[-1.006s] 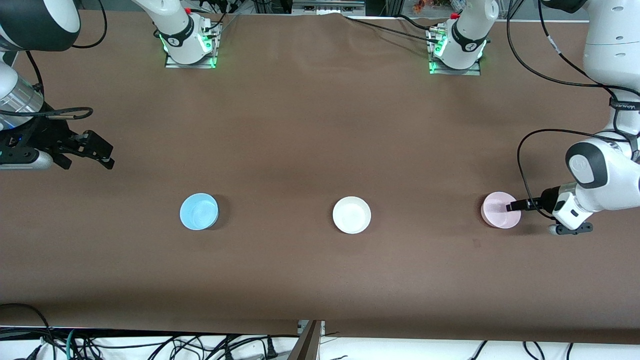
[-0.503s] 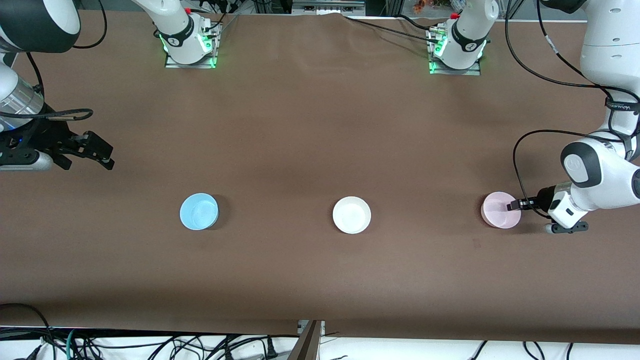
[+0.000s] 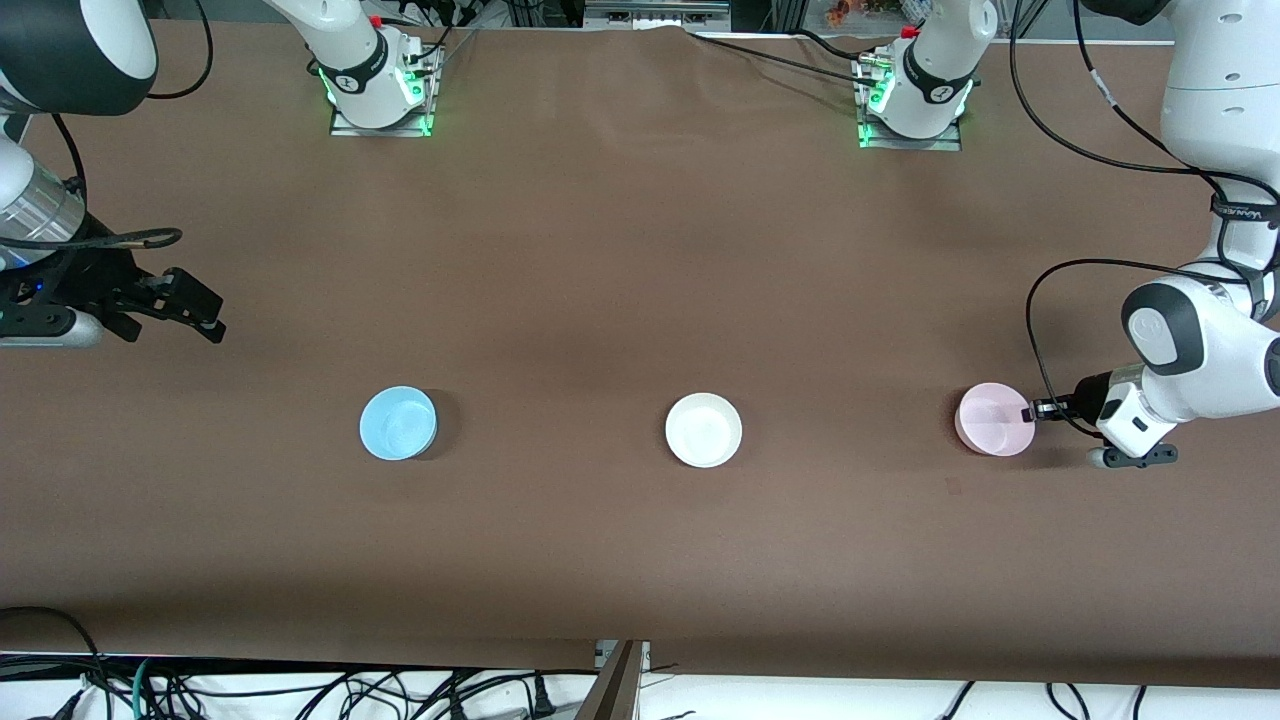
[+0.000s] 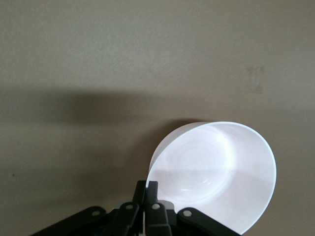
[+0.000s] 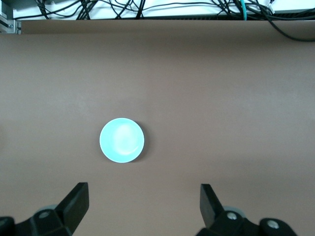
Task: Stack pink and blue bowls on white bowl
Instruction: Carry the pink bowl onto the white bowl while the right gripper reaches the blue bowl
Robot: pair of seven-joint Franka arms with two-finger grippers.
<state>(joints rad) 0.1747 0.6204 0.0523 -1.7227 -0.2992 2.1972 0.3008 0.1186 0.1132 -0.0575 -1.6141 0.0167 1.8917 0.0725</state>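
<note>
The blue bowl needs to be stacked over the white bowl (image 3: 703, 429), so my right gripper should next pick up the blue bowl by its rim (image 3: 434, 415).
The pink bowl (image 3: 994, 432) is at the left arm's end of the table, tilted and lifted a little. My left gripper (image 3: 1028, 413) is shut on its rim; in the left wrist view (image 4: 147, 189) the two fingers pinch the edge of the pink bowl (image 4: 216, 172), which looks washed-out white there. The white bowl (image 3: 703, 429) sits at the table's middle. The blue bowl (image 3: 398, 422) sits toward the right arm's end and shows in the right wrist view (image 5: 122, 139). My right gripper (image 3: 205, 318) is open and empty, up in the air, waiting at the right arm's end of the table (image 5: 143, 206).
The brown table (image 3: 620, 250) carries only the three bowls in a row. Both arm bases (image 3: 380, 90) stand along the table's edge away from the front camera. Cables hang off the near edge (image 3: 300, 690).
My left gripper has closed on the pink bowl's rim and the bowl has shifted slightly toward the white bowl and tilted. The right arm has barely moved.
</note>
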